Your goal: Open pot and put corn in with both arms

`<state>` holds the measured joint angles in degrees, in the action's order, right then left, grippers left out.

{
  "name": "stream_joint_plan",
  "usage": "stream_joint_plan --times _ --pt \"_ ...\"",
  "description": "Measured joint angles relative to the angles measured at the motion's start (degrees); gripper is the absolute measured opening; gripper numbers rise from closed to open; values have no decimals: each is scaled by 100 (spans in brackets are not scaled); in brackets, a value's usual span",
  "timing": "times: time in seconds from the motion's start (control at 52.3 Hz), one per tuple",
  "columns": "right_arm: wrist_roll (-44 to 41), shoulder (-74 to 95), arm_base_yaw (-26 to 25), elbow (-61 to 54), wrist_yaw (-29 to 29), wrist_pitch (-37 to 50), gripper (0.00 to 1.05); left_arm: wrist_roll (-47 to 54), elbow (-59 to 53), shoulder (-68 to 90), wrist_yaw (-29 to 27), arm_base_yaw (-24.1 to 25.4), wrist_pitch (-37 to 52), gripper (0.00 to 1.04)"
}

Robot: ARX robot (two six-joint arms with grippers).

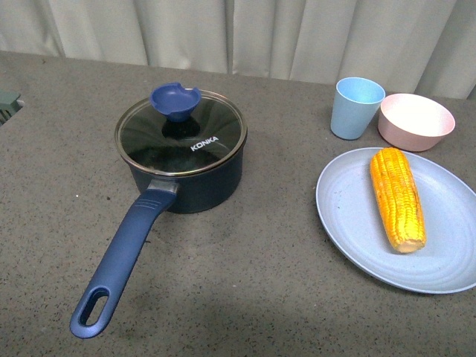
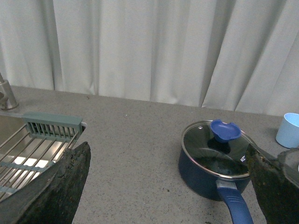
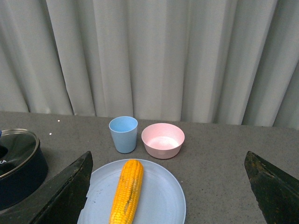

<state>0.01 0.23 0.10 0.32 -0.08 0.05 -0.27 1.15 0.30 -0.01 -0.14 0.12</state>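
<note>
My left gripper grabs the lid by its raised blue knob [image 1: 176,101] next, since the glass lid spreads wide and smooth over the pot [image 1: 186,182].
The dark navy pot [image 1: 186,182] stands left of centre on the grey counter, closed by a glass lid [image 1: 181,136] with a blue knob [image 1: 175,100]. Its long blue handle [image 1: 119,260] points toward me and ends in an oval loop. The yellow corn [image 1: 397,197] lies on a light blue plate [image 1: 349,216] at the right. Neither arm shows in the front view. In the left wrist view my left gripper [image 2: 173,186] is open, well back from the pot [image 2: 205,175]. My right gripper [image 3: 170,191] is open too, held back from the corn [image 3: 127,191].
A light blue cup [image 1: 355,108] and a pink bowl [image 1: 415,120] stand behind the plate. Pale curtains hang along the counter's far edge. A metal sink with a green rack [image 2: 51,126] lies to the pot's left in the left wrist view.
</note>
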Motion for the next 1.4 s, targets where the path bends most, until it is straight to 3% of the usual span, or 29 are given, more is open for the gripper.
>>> stream_joint_plan --times 0.229,0.325,0.363,0.44,0.612,0.688,0.975,1.396 --pt "0 0 0 0 0 0 95 0 0 0 -7 -2 -2 98" --pt "0 2 0 0 0 0 95 -282 157 573 -1023 -385 -354 98" --pt "0 0 0 0 7 0 95 -398 184 933 -1104 -514 -225 98" --pt "0 2 0 0 -2 0 95 -656 229 1971 -964 -745 560 98" --pt "0 2 0 0 0 0 95 -892 1067 5626 -715 -1491 3766 98" --pt "0 0 0 0 0 0 95 -868 1423 6542 -621 -1698 4312 98" --pt "0 2 0 0 0 0 95 -603 2608 8800 -476 -2186 5149 98" --pt "0 2 0 0 0 0 95 -245 3720 10813 -850 -2463 5779 98"
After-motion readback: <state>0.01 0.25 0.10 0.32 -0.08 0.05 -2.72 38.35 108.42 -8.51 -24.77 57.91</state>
